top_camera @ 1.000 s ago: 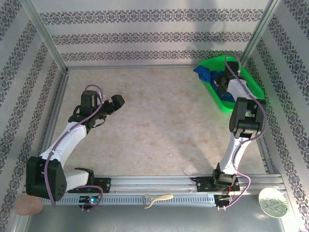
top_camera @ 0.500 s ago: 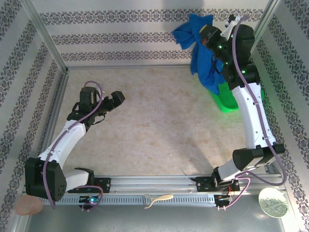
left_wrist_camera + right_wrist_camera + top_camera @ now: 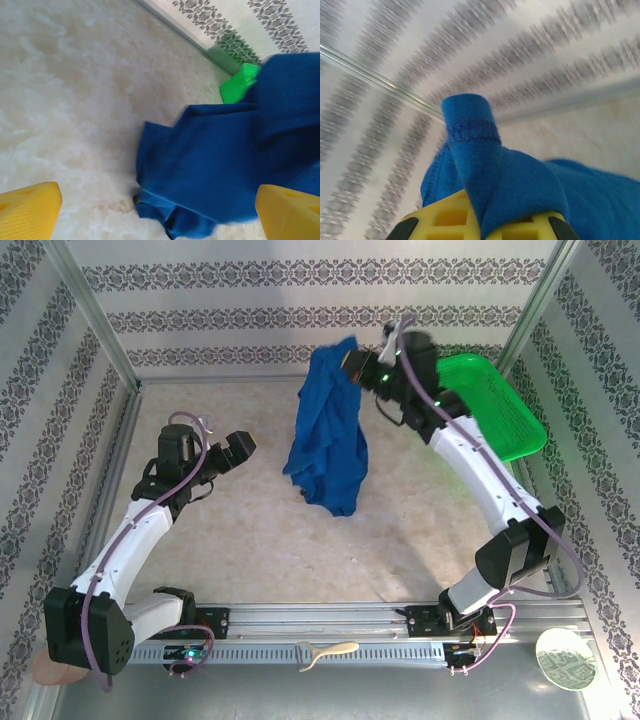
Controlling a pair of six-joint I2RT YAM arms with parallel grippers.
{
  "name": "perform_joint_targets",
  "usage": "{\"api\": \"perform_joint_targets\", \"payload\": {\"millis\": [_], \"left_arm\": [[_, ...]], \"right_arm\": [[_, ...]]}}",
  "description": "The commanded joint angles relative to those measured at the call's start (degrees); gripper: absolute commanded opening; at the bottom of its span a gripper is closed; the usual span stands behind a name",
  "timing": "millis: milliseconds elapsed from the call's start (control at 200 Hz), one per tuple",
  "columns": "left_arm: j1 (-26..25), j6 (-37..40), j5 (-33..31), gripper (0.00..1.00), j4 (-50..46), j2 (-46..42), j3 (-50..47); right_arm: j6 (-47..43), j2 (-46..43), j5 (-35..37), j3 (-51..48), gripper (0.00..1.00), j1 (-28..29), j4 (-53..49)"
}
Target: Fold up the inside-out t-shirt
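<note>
I will next grab the loose edge at the t-shirt's lower end (image 3: 306, 492) with my left gripper. This is to spread the t-shirt (image 3: 327, 432) flat for folding.
The royal-blue t-shirt (image 3: 327, 432) hangs bunched from my right gripper (image 3: 352, 362), which is shut on a hemmed edge of it (image 3: 485, 165) high above the back middle of the table. The shirt's lower end reaches the table surface near the centre (image 3: 210, 170). No lettering or graphic shows on it. My left gripper (image 3: 238, 447) hovers to the left of the shirt, open, its yellow fingertips (image 3: 27, 210) spread wide with nothing between them.
The green mesh basket (image 3: 495, 415) stands at the back right corner, with nothing visible inside. Patterned walls close in the table on three sides. A wooden tool (image 3: 325, 652) lies on the front rail, and a round plate (image 3: 565, 658) sits at the front right.
My right arm lifted the shirt out of the green basket, then swung it left over the table's middle. The left gripper shifted only slightly.
</note>
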Motion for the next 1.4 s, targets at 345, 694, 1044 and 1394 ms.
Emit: {"api": "perform_joint_targets", "payload": {"millis": [345,694,1044,1394], "left_arm": [[-0.81,-1.35,0.23,0.99,3.48,-1.54,-3.56],[-3.93,2.32,-0.10,1.00,7.43,10.07,-2.49],[-14.16,14.01,-13.73,0.88,-1.36,28.67,12.05],[-15.55,18.05,-13.30,0.67,-5.72,40.32,22.65]], "right_arm": [[-23.48,-2.99,33.71,-16.13,0.99,13.82,-4.89],[-20.81,-5.19,18.50,-21.11,0.85,8.61,-9.17],[-17.14,-11.74,23.23,-32.31,0.98,1.58,-0.17],[-4.56,-18.23,5.46,-47.73,0.96,-8.96,15.85]]}}
